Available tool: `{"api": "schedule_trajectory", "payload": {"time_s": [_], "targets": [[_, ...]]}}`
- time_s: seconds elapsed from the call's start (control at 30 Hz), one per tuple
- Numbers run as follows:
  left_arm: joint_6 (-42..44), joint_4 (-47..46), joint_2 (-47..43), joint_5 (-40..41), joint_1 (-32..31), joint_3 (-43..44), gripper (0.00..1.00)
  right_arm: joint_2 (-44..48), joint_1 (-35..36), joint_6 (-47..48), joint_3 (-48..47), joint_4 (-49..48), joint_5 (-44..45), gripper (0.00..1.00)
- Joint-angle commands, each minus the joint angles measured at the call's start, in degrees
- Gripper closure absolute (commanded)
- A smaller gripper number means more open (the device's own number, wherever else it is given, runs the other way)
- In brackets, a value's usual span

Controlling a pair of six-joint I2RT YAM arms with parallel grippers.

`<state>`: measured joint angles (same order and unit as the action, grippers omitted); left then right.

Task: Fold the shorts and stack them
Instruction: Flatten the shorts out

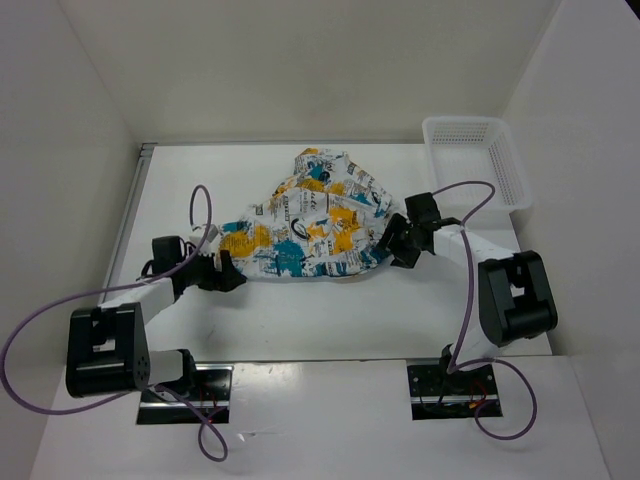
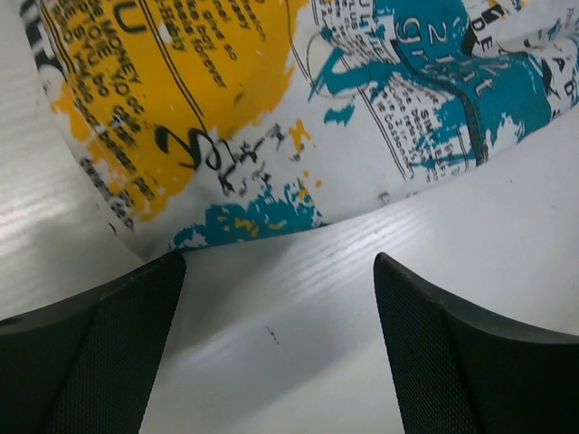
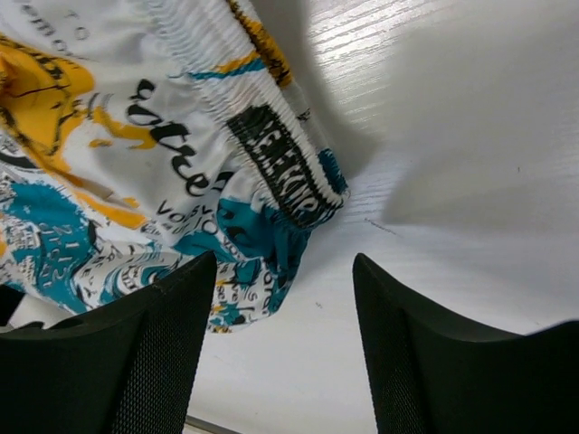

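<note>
My right gripper grabs the elastic waistband corner point(image 1: 386, 246) next, to swing and spread the shorts point(image 1: 310, 225) out.
The shorts point(image 1: 310, 225), white with teal, yellow-orange and black newspaper print, lie spread and rumpled on the white table's middle. My left gripper point(image 1: 228, 270) is open and empty at their lower left corner; in the left wrist view the hem point(image 2: 271, 136) lies just beyond my fingertips point(image 2: 136, 307). My right gripper point(image 1: 400, 243) is open and empty at their right edge; in the right wrist view the elastic waistband corner point(image 3: 289, 181) lies between and beyond my fingers point(image 3: 172, 325).
A white plastic mesh basket point(image 1: 475, 160) stands at the back right of the table. White walls enclose the table at left, back and right. Purple cables loop from both arms.
</note>
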<state>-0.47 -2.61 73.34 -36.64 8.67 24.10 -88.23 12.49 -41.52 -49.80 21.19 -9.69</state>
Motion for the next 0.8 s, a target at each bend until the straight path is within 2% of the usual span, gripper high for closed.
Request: {"api": "schedule_trajectory", "payload": {"time_s": [0.0, 0.23, 0.33, 0.53, 0.57, 0.6, 0.67, 0.7, 0.73, 0.77], "targets": [[0.5, -0.1, 4.1, 3.5, 0.3, -0.5, 0.07, -3.3, -0.3, -0.9, -2.1, -2.8, -1.1, 0.33], [0.5, 0.3, -3.4, 5.1, 0.3, -3.9, 0.09, -3.8, -0.3, -1.5, -2.7, -4.1, -1.7, 0.33], [0.5, -0.9, -5.0, 6.5, 0.3, -4.7, 0.13, -3.8, -0.3, -1.5, -2.7, -4.1, -1.7, 0.33], [0.5, -5.6, 3.0, 6.5, -1.5, -3.1, 0.26, -4.9, -0.3, -1.5, -2.7, -4.7, -1.7, 0.37], [0.5, -6.1, 3.8, 6.5, -2.2, -2.6, 0.35, -5.4, -0.3, -1.5, -2.7, -4.7, -1.7, 0.39], [0.5, -6.6, 5.0, 6.5, -3.6, -1.6, 0.39, -5.4, -0.3, -1.5, -2.7, -5.2, -1.7, 0.41], [0.5, -6.6, 5.7, 6.5, -4.3, -0.4, 0.52, -5.9, -0.3, -2.2, -3.2, -5.2, -1.7, 0.52], [0.5, -5.1, 5.7, 6.5, -4.3, 0.9, 0.69, -5.9, -0.3, -2.2, -3.2, -5.2, -1.7, 0.58], [0.5, -3.6, 5.7, 7.2, -4.3, 2.0, 0.83, -5.9, -0.3, -2.2, -3.9, -5.2, -1.0, 0.69], [0.5, -1.8, 5.7, 7.2, -4.3, 3.3, 0.91, -5.9, -0.3, -2.2, -4.4, -5.2, -0.3, 0.77]]}}
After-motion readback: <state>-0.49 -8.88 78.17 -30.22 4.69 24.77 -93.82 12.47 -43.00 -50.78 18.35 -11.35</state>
